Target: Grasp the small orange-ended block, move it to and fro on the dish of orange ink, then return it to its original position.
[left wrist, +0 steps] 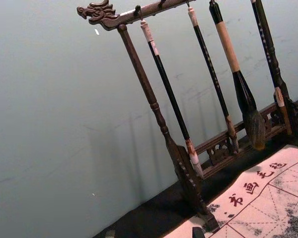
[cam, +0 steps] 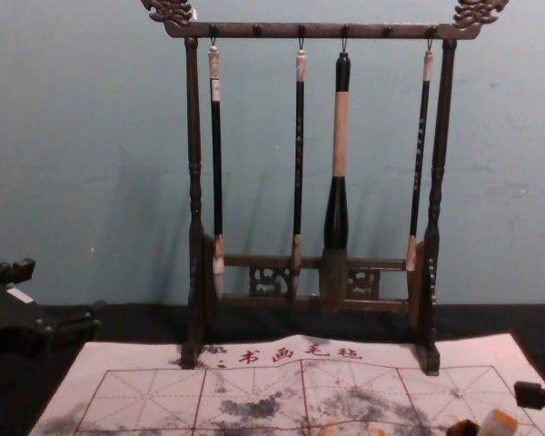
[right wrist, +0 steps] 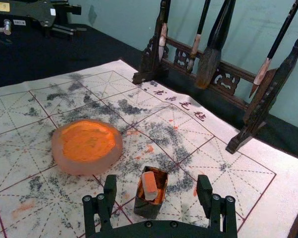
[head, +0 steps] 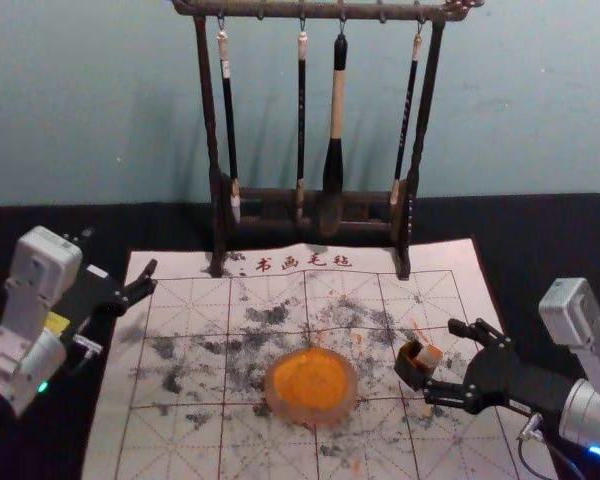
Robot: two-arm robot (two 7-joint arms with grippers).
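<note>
My right gripper should rub the block's inked foot on the dish of orange ink [right wrist: 87, 145], so next it should grab the block by its upper end [right wrist: 149, 182].
The small block [head: 429, 357], pale with an orange end, stands in a small dark square box [head: 408, 369] with orange-stained inside walls. My right gripper [head: 441, 358] is at the box's right side, open. In the right wrist view the block [right wrist: 149, 185] and box [right wrist: 148, 208] lie between the spread fingers of my right gripper [right wrist: 157, 182], which touch neither. The round dish of orange ink [head: 311, 385] rests on the mat left of the box; the right wrist view shows the dish [right wrist: 87, 147] too. My left gripper [head: 153, 278] is parked open at the mat's left edge.
A dark wooden rack [head: 217, 215] with several hanging brushes stands behind the dish, its feet on the back of the mat. The white gridded mat [head: 185, 445] has black and orange smudges and lies on a black-covered table [head: 540, 225].
</note>
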